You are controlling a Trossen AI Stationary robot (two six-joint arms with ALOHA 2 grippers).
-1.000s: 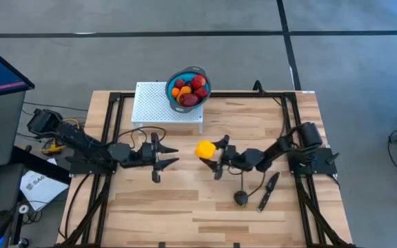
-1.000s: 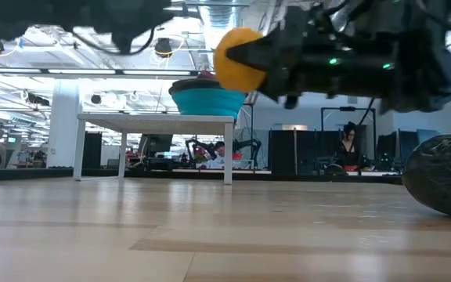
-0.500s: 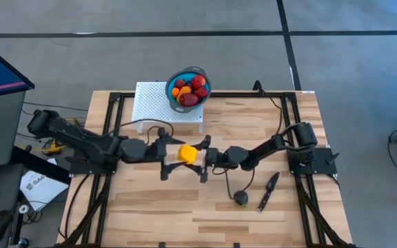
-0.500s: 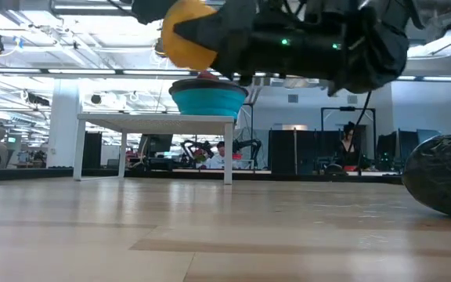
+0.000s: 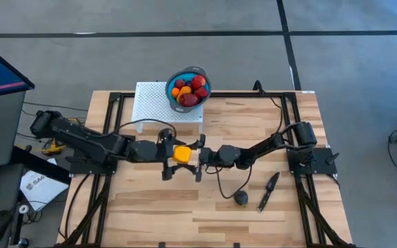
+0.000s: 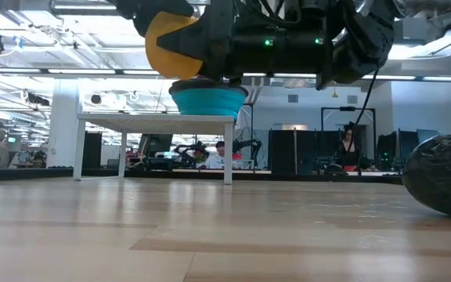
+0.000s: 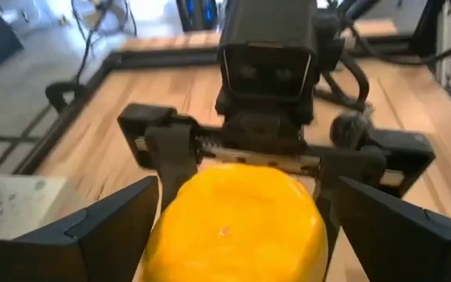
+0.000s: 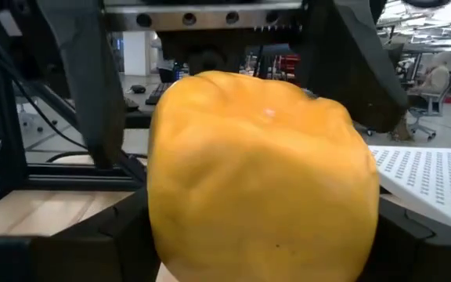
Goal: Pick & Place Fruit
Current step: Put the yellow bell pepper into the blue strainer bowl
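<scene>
The large yellow fruit (image 5: 182, 153) needs to go into the blue bowl (image 5: 202, 81). My left gripper should grab the fruit by its two opposite sides next.
The large yellow fruit (image 5: 182, 153) hangs above the table's middle, with my right gripper (image 5: 193, 156) shut on it from the right. My left gripper (image 5: 173, 154) faces it from the left. It is open wide, with a finger on either side of the fruit (image 7: 237, 227), and I see no touch. Several red and orange fruit (image 5: 190, 89) lie in the blue bowl (image 5: 202, 81) on the white perforated stand (image 5: 154, 103) at the far edge. A dark fruit (image 5: 240, 198) rests on the table near the right. My right gripper pinches the yellow fruit by two opposite sides (image 8: 156, 227) between its two fingers (image 7: 172, 160). The fingers come level from the table's right. The fruit is lifted well clear of the table, higher than the bowl in the low view.
A black-handled knife (image 5: 268, 191) lies beside the dark fruit (image 6: 445, 174) at the right. A cable (image 5: 220, 184) trails on the wood below my right arm. Bare wood lies along the near edge and at the left.
My right gripper has carried the yellow fruit up and toward the table's left. My left gripper has moved right to meet it, tipped up toward level and opened wide, so that its fingers now stand on either side of the fruit.
</scene>
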